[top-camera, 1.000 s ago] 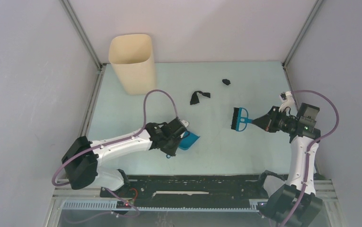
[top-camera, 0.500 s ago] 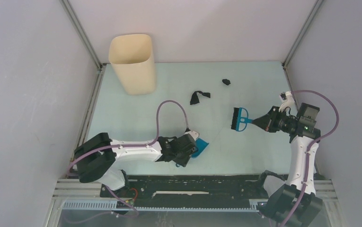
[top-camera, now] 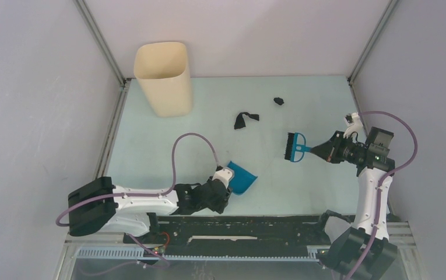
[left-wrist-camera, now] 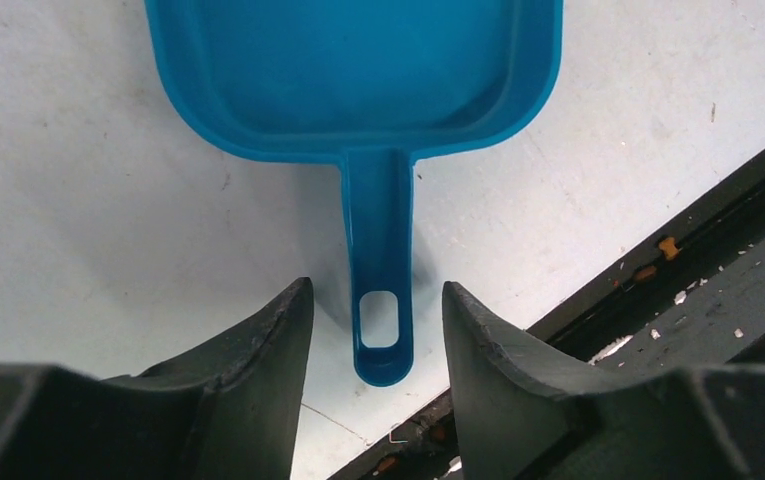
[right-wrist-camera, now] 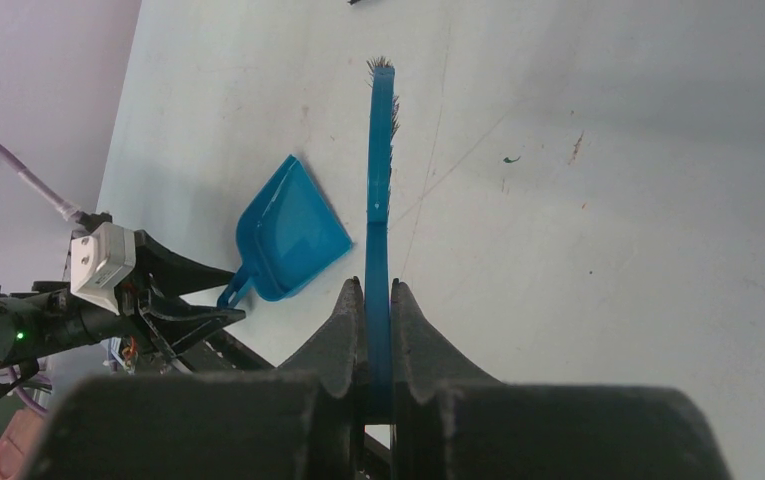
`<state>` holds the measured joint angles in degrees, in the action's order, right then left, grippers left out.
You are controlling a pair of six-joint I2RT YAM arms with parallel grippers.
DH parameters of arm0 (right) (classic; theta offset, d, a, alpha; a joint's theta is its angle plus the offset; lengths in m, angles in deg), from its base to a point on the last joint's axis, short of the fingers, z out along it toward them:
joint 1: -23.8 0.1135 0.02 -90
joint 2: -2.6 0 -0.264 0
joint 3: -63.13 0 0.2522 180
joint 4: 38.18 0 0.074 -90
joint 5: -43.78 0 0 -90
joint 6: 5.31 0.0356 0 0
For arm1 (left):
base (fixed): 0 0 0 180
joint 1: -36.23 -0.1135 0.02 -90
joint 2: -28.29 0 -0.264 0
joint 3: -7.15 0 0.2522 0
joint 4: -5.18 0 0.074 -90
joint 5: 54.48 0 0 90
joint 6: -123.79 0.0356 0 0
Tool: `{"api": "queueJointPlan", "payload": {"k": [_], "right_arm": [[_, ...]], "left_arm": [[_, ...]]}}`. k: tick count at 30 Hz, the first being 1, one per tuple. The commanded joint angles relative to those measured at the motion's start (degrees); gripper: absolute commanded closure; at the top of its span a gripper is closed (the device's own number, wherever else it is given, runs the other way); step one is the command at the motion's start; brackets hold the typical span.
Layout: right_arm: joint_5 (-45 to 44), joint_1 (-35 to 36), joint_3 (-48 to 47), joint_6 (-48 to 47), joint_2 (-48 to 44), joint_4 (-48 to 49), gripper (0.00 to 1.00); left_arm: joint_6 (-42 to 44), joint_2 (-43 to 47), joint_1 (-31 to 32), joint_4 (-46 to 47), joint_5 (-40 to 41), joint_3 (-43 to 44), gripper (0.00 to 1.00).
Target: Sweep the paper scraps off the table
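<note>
The brush needs the pan open to sweep scraps in, so my left gripper should grab the dustpan by the tip of its handle (left-wrist-camera: 380, 319).
Two black paper scraps lie on the pale green table (top-camera: 156, 140): a larger one (top-camera: 245, 119) at the middle back and a small one (top-camera: 278, 101) behind it. The blue dustpan (top-camera: 241, 177) lies flat near the front edge, and also shows in the left wrist view (left-wrist-camera: 358, 70) and the right wrist view (right-wrist-camera: 291, 240). My left gripper (top-camera: 223, 191) (left-wrist-camera: 377, 292) is open, with the tip of the dustpan handle (left-wrist-camera: 380, 330) loose between its jaws. My right gripper (top-camera: 320, 150) (right-wrist-camera: 378, 288) is shut on the blue brush (top-camera: 294, 146) (right-wrist-camera: 380, 180), held right of the scraps.
A beige bin (top-camera: 163, 77) stands at the back left of the table. Metal frame posts rise at the back corners. A black rail (top-camera: 249, 227) runs along the near edge, just in front of the left gripper.
My left arm has swung back toward the near edge. The dustpan has shifted right and turned, and now lies on the table in front of the open jaws. The right arm has not moved.
</note>
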<state>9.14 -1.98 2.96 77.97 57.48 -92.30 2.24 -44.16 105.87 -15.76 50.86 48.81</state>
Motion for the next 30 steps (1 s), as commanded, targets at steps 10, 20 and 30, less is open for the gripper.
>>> {"api": "queueJointPlan", "payload": {"k": [10,20,30], "right_arm": [[-0.09,-0.15,0.03,-0.46,-0.21,1.69,1.0],[-0.15,-0.15,0.01,-0.49,-0.39,1.63,1.0],[0.03,-0.06,-0.01,-0.56,-0.56,1.51,1.0]], "left_arm": [[-4.2,-5.42,4.31,-0.49,3.48,-1.25,0.54],[-8.93,-6.49,8.11,-7.49,7.82,1.98,0.54],[-11.0,-10.6,9.85,-9.53,9.16,3.65,0.68]]}}
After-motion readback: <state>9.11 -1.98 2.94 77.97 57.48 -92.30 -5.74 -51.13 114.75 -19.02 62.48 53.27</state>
